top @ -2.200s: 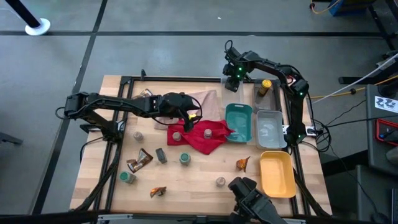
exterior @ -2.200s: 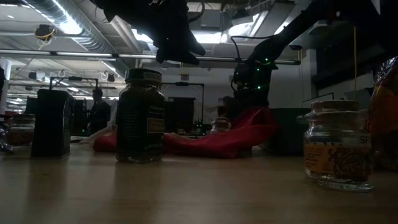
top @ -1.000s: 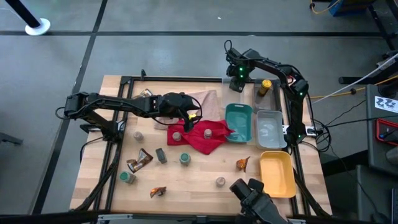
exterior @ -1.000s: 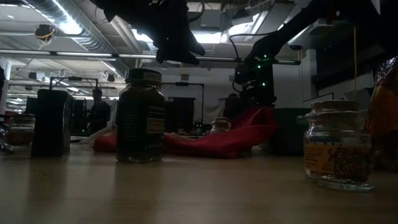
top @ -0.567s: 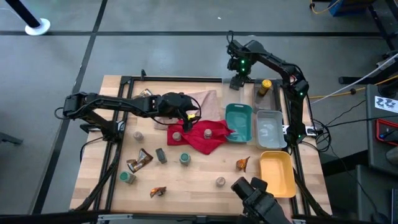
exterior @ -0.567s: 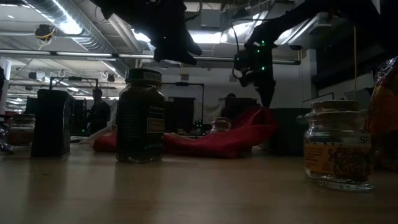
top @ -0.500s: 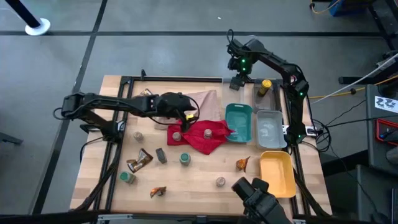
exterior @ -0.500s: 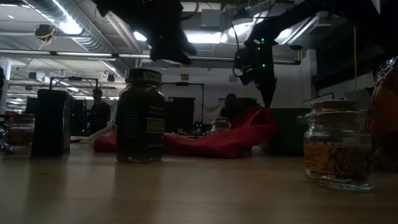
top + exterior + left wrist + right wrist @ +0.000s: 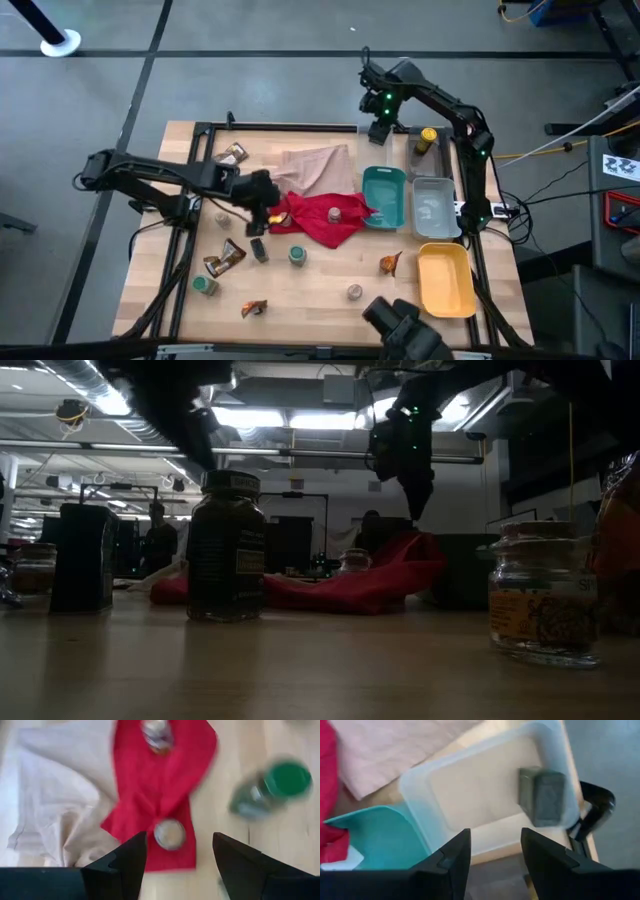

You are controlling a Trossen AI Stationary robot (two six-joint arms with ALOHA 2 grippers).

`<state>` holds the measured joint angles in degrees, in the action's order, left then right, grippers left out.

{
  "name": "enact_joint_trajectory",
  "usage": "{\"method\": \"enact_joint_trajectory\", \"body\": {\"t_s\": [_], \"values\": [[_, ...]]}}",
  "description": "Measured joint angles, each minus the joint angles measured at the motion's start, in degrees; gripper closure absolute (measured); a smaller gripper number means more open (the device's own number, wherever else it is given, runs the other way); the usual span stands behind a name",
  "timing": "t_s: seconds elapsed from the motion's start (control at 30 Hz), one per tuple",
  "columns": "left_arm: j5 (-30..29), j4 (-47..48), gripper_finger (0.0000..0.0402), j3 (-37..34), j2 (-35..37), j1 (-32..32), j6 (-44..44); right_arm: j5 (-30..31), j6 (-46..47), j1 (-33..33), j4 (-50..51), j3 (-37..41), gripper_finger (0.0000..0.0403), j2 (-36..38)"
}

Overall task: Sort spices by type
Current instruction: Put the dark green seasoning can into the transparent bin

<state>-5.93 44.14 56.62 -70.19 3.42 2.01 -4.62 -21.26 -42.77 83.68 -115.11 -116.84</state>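
Observation:
I will next use my left gripper to grab the dark green can on the bare table near the red cloth (image 9: 320, 222), to sort it into the transparent bin.
Spices lie scattered on the wooden table: round jars (image 9: 297, 256), brown-orange sachets (image 9: 225, 258) and a yellow-capped bottle (image 9: 427, 139). Two small jars (image 9: 169, 833) sit on the red cloth (image 9: 320, 222), beside the beige cloth (image 9: 315, 165). A green-lidded jar (image 9: 280, 785) stands next to the red cloth. My left gripper (image 9: 265, 200) (image 9: 179, 836) hovers open over the red cloth's left end, holding nothing. My right gripper (image 9: 380, 128) (image 9: 495, 832) hangs open, high above the far clear tray (image 9: 485, 790), where a dark grey rectangular tin (image 9: 542, 795) lies.
A teal tray (image 9: 384, 195), a second clear tray (image 9: 433, 205) and a yellow tray (image 9: 445, 278) line the table's right side. More jars (image 9: 205, 285) and sachets (image 9: 390, 263) lie toward the near edge. A black frame borders the table.
My left gripper has drawn back from the beige cloth toward the table's left and near edges, tipping and rolling as it went; it now hangs over the red cloth's left end. My right gripper has risen straight above the far clear tray. Neither gripper's opening has changed.

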Motion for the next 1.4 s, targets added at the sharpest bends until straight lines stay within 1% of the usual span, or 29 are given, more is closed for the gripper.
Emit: {"method": "enact_joint_trajectory", "body": {"t_s": [0.07,0.17,0.5,0.77,0.9,1.1,1.4], "values": [[0.86,1.17,0.0192,0.00,-0.03,1.61,3.95,0.00,-0.02,1.80,0.02,0.00,0.0228,0.00],[2.91,3.09,0.0192,0.00,-0.07,3.71,7.58,0.01,-0.02,4.80,0.00,0.00,0.0228,0.00],[3.87,8.29,0.0192,0.00,-0.09,9.72,8.56,0.00,-0.02,13.77,0.24,0.00,0.0228,0.00],[3.85,8.64,0.0192,0.00,-0.23,14.25,10.76,0.02,1.35,18.82,2.27,0.00,0.0228,0.00],[2.90,8.88,0.0192,0.00,-1.87,15.93,12.53,0.01,1.99,21.34,2.24,0.00,0.0228,0.00],[0.73,8.85,0.0192,0.00,-6.31,17.59,17.86,0.00,1.99,25.12,1.88,0.00,0.0228,0.00],[-0.68,8.81,0.0192,0.00,-11.46,18.01,23.18,0.00,1.97,28.85,1.86,0.00,0.0228,0.00]]}}
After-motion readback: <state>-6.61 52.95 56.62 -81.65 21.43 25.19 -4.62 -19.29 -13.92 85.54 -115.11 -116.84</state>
